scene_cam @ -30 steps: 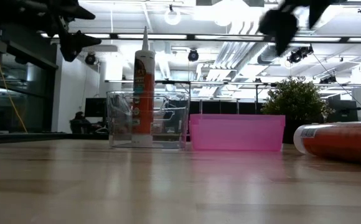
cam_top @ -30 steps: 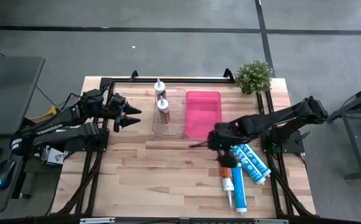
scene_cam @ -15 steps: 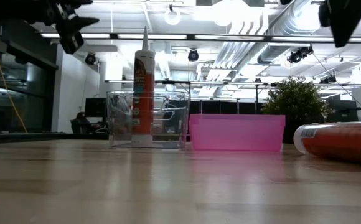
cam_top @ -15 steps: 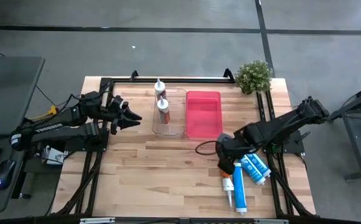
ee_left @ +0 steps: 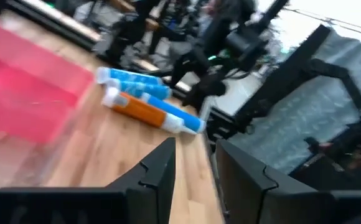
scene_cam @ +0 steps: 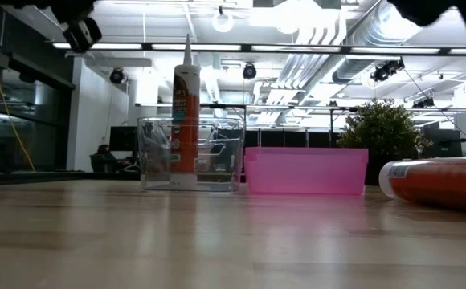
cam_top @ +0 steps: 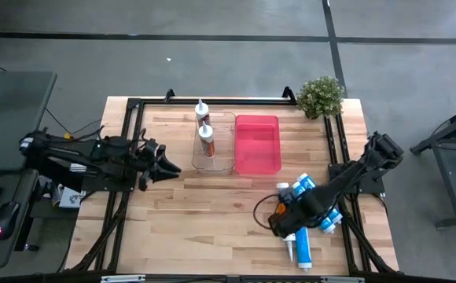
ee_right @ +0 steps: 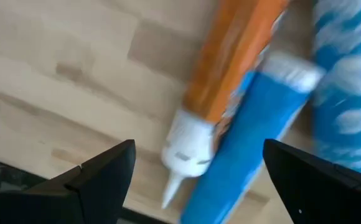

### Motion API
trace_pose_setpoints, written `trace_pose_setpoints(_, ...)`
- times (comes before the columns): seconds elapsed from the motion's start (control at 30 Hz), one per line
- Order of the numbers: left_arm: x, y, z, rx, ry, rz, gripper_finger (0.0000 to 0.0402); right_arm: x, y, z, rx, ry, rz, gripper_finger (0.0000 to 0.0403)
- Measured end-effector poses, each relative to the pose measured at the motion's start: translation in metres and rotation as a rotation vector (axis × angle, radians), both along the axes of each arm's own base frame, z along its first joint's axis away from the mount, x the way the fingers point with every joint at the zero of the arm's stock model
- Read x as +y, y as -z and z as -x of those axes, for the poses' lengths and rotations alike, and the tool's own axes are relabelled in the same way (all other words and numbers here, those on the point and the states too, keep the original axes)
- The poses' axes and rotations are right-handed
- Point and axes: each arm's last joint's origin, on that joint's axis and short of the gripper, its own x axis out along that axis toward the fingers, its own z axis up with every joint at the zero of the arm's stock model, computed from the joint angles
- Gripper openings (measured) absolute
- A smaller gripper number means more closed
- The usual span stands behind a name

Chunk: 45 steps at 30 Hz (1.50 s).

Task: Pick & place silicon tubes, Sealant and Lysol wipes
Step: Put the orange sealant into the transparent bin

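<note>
The sealant needs to move into the clear bin, so my right gripper will next grab the orange tube's white nozzle end (ee_right: 187, 142).
An orange tube (ee_right: 230, 62) with a white nozzle lies beside a blue tube (ee_right: 249, 137) and blue-and-white tubes (cam_top: 328, 218) on the table's near right. My right gripper (ee_right: 199, 149) hangs open just above the orange tube's nozzle end, touching nothing; in the high view the gripper (cam_top: 279, 222) hides most of that tube. Two more tubes (cam_top: 205, 130) stand upright in a clear bin (cam_top: 224, 161), next to a pink bin (cam_top: 257, 144). My left gripper (cam_top: 169, 165) is mostly closed and empty, left of the clear bin, above the table.
A small potted plant (cam_top: 320, 96) stands at the far right corner. The orange tube (scene_cam: 442, 181) lies close to the low camera. Bare wood stretches across the table's near middle and left (cam_top: 204, 228).
My right gripper has gone from beside the pink bin toward the table's near edge and now hangs over the lying tubes, still open. My left gripper has shifted a little toward the near edge as its arm drew back. The tubes and bins have stayed put.
</note>
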Motion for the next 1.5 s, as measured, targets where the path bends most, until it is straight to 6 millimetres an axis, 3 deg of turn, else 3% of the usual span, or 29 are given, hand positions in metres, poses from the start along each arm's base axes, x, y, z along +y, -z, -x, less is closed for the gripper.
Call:
trace_pose_setpoints(0.2,-0.021,0.000,-0.006,-0.022,0.082,-0.012,0.0111,0.018,0.024,-0.012,0.034,0.102,-0.063,0.0335)
trace_pose_setpoints(0.63,-0.052,0.009,-0.011,0.022,0.163,-0.059,0.0111,0.022,0.054,-0.022,0.127,0.168,-0.027,0.0327)
trace_pose_setpoints(1.13,-0.054,0.007,-0.012,-0.004,0.162,-0.072,0.0111,0.010,0.086,-0.037,0.223,0.224,0.025,0.0328)
trace_pose_setpoints(1.5,-0.054,0.007,-0.012,-0.005,0.155,-0.072,0.0111,0.009,0.095,-0.047,0.204,0.303,-0.009,0.0328)
